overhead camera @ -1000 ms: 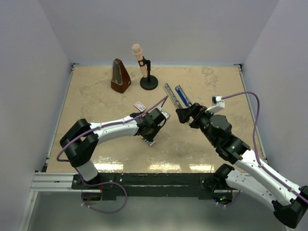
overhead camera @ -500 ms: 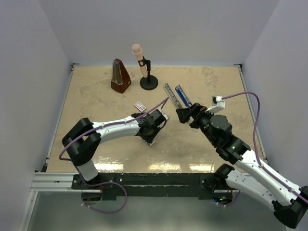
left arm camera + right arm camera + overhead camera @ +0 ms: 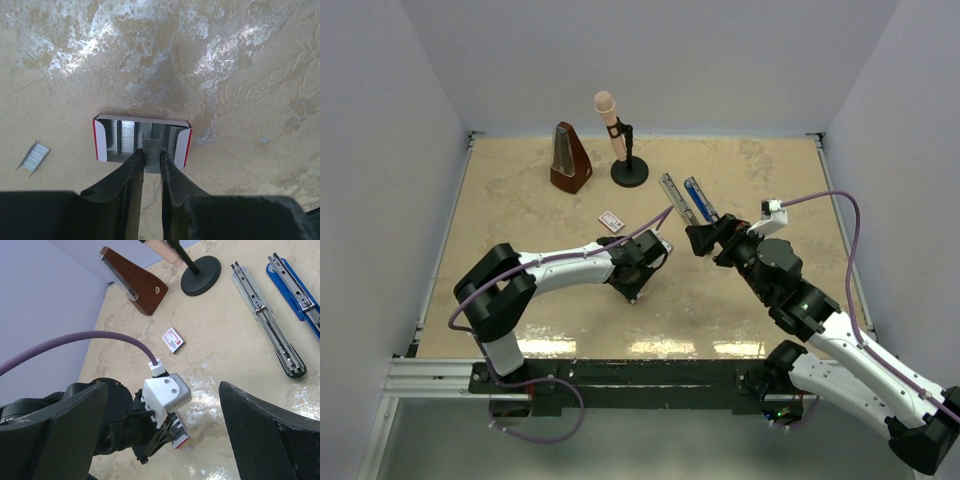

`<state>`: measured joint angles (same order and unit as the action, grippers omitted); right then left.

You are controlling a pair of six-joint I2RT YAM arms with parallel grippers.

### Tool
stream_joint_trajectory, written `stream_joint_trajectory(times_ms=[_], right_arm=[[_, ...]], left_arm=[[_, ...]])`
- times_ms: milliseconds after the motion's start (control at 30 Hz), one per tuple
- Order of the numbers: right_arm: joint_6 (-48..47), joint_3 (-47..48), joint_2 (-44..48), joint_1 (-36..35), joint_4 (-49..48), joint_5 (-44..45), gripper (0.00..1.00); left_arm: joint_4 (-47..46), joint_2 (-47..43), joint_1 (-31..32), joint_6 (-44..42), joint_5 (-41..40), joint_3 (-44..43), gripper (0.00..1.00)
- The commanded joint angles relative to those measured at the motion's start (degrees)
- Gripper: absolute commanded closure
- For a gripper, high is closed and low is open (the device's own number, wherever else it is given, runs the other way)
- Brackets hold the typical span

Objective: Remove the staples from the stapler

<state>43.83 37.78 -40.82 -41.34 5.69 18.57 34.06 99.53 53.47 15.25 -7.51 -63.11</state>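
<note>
My left gripper should open: the strip's far end lies between the tray's red sides, so the strip would end inside the tray.
Two staplers lie at the back right, a grey one and a blue one side by side. My left gripper [image 3: 152,159] is shut on a short grey strip of staples [image 3: 151,150] and holds its far end inside an open white tray with red sides [image 3: 102,140]. In the top view the left gripper [image 3: 635,285] is low over the table's middle. My right gripper [image 3: 698,240] is open wide and empty, hovering between the grey stapler's near end and the left gripper.
A second loose staple strip [image 3: 34,157] lies left of the tray. A small white box with a red label [image 3: 611,220] lies left of the staplers. A brown metronome [image 3: 568,158] and a microphone on a black stand [image 3: 622,150] stand at the back.
My left wrist has shifted slightly down and towards the near edge over the tray. The right arm and the staplers have not moved.
</note>
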Motion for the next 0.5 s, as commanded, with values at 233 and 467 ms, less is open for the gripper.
stream_joint_trajectory(times_ms=[233,467], right_arm=[[-0.33,1.15,1.0,0.12,-0.51,1.91,0.01],[-0.5,1.24,0.83,0.12,-0.6,1.91,0.01]], left_arm=[[0.39,1.37,0.4,-1.62,-0.75,-1.49,0.76],[0.39,1.37,0.49,-1.62,-0.67,-1.31,0.72]])
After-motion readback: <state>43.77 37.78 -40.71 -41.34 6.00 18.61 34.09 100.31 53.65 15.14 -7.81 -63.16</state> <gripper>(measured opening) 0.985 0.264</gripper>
